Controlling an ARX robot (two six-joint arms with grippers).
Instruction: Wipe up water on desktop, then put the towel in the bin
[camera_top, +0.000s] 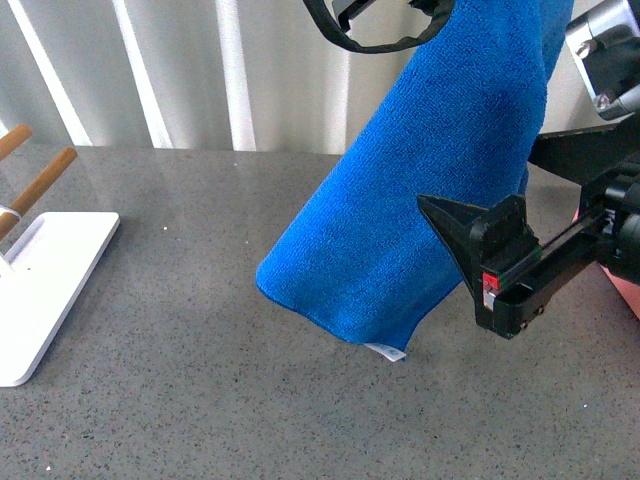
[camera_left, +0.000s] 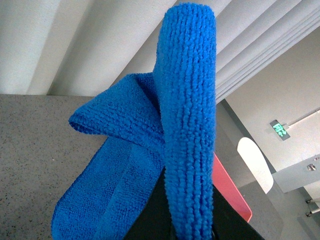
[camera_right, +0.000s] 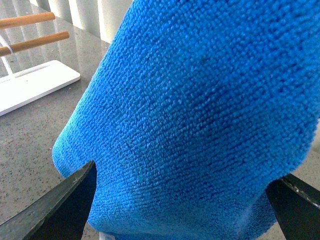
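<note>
Next, my right gripper grabs the blue towel by the part (camera_right: 220, 45) hanging below my left gripper, to wipe up the water on the desktop with it.
The blue towel (camera_top: 420, 200) hangs lifted over the grey speckled desktop (camera_top: 200, 390), its white label (camera_top: 385, 351) at the lowest corner just above the surface. At the top of the front view my left gripper (camera_top: 395, 15) is shut on the towel's upper end; in the left wrist view a thick fold of towel (camera_left: 187, 100) rises out of that gripper (camera_left: 187, 225). My right gripper (camera_top: 475, 172) is open, its two black fingers (camera_right: 70, 200) spread on either side of the hanging towel (camera_right: 200, 110) without pinching it. A sliver of the pink bin (camera_top: 627, 292) shows at the right edge, behind the right arm, and its rim (camera_left: 230, 190) shows beside the towel.
A flat white stand (camera_top: 50, 270) with two wooden rods (camera_top: 40, 180) sits at the desktop's left side, also seen in the right wrist view (camera_right: 35, 85). White vertical slats (camera_top: 150, 70) back the desktop.
</note>
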